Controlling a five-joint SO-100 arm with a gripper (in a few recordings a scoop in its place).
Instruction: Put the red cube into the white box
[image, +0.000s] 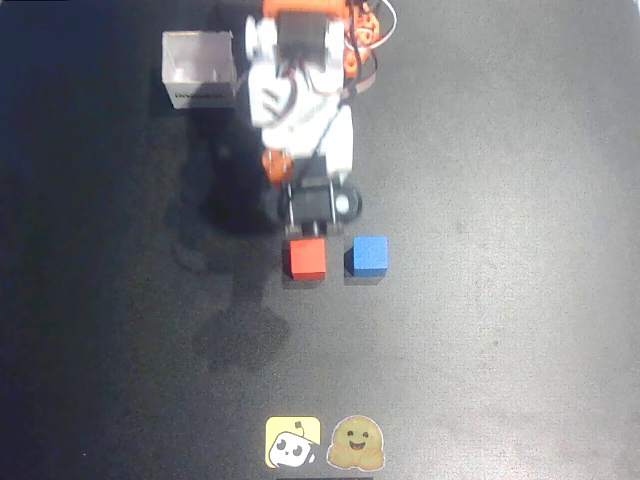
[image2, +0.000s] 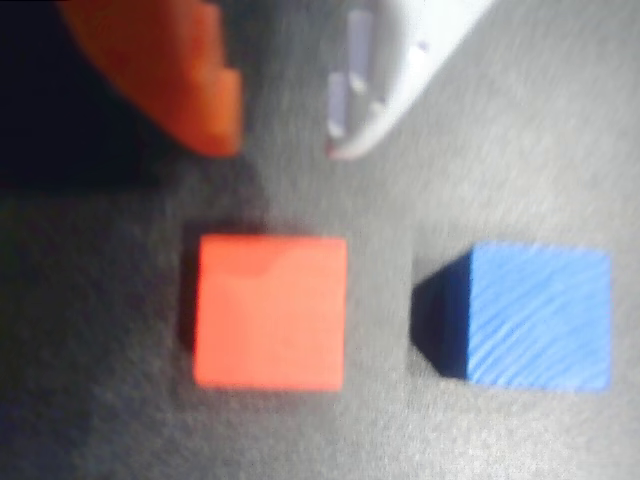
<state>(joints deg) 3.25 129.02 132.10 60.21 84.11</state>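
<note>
My gripper is going to grab the red cube (image: 306, 258) by two opposite sides next, to put the cube into the white box (image: 199, 68).
The red cube (image: 306, 258) (image2: 270, 312) rests on the dark table near the centre. Just above it in the overhead view hangs my gripper (image: 308, 232), apart from the cube. In the wrist view the gripper (image2: 285, 140) is open, with an orange finger (image2: 190, 90) on the left and a white finger (image2: 385, 80) on the right, and the cube lies below the gap between them. The white box (image: 199, 68) stands at the upper left beside the arm's base, its opening facing up and dark print on its near wall.
A blue cube (image: 369, 255) (image2: 540, 315) sits close to the right of the red one. Two stickers (image: 322, 442) lie at the table's bottom edge. The arm's white and orange body (image: 300, 90) rises at the top centre, right of the box.
</note>
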